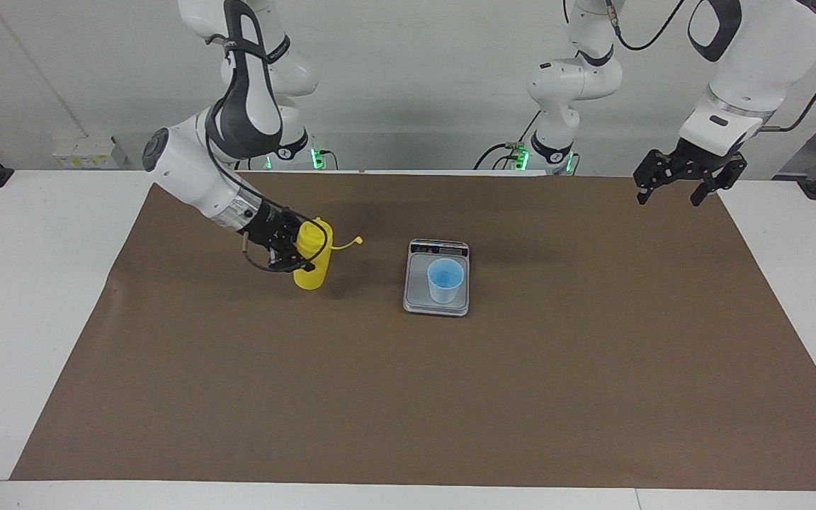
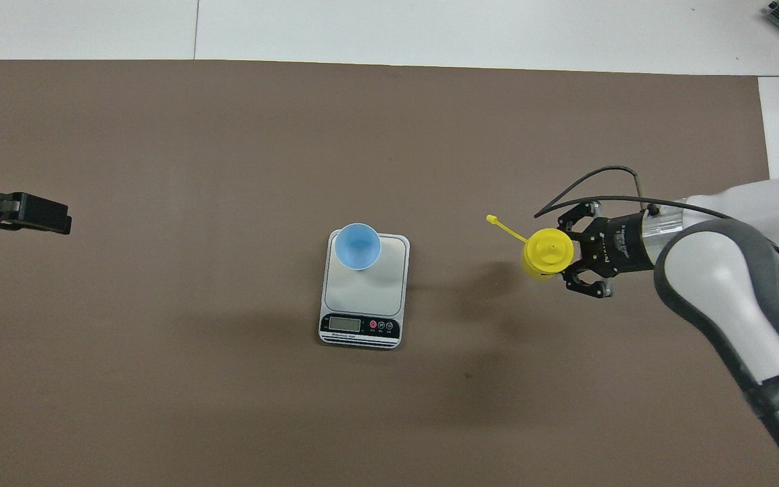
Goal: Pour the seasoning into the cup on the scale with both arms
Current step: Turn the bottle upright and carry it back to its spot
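Observation:
The yellow bottle [image 2: 547,253] hangs above the brown mat, its shadow well apart, so my right gripper stays closed on it for now. It is too early to release; I should first move the bottle about 14 cm away from the scale and lower it about 7 cm.
The seasoning bottle [image 1: 314,270] [image 2: 548,249] is yellow and upright, toward the right arm's end of the table and well apart from the scale. My right gripper [image 1: 299,253] [image 2: 564,258] is shut on its body from the side. The bottle's base hangs above the mat, with its shadow lying apart from it. Its tethered cap [image 1: 358,241] [image 2: 491,218] sticks out toward the scale. The light blue cup [image 1: 445,280] [image 2: 358,245] stands on the silver scale [image 1: 416,303] [image 2: 370,292], on the part of the plate farther from the robots. My left gripper [image 1: 688,183] [image 2: 32,215] waits open in the air over the mat's edge at the left arm's end.
A brown mat [image 1: 450,397] covers most of the white table [image 1: 25,283]. The scale's display [image 2: 345,324] faces the robots.

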{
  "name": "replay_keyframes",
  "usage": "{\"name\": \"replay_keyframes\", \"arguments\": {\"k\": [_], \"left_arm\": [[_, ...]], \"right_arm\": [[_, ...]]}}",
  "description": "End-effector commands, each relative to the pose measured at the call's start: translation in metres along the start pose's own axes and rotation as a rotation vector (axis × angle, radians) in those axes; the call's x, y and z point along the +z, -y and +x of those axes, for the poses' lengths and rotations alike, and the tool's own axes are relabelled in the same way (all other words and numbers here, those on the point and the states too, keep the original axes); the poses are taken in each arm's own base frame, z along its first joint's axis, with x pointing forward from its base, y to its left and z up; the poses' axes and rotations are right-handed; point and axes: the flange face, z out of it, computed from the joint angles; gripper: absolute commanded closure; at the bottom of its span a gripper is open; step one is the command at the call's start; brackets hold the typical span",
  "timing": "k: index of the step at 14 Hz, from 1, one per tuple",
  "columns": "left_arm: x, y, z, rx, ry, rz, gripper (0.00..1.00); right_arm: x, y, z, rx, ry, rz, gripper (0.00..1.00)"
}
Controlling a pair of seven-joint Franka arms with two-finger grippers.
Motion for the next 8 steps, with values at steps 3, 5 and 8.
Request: {"name": "replay_keyframes", "arguments": {"k": [3, 5, 8], "left_arm": [[-0.004, 0.003, 0.0, -0.007, 0.01, -0.017, 0.0], [-0.004, 0.004, -0.002, -0.006, 0.019, -0.015, 0.0], [-0.012, 0.008, -0.002, -0.002, 0.026, -0.009, 0.0]], "right_arm": [[-0.032, -0.031, 0.092, -0.04, 0.117, -0.02, 1.0], [-0.031, -0.039, 0.132, -0.035, 0.151, -0.024, 1.0], [-0.022, -0.036, 0.147, -0.022, 0.141, -0.026, 1.0]]}}
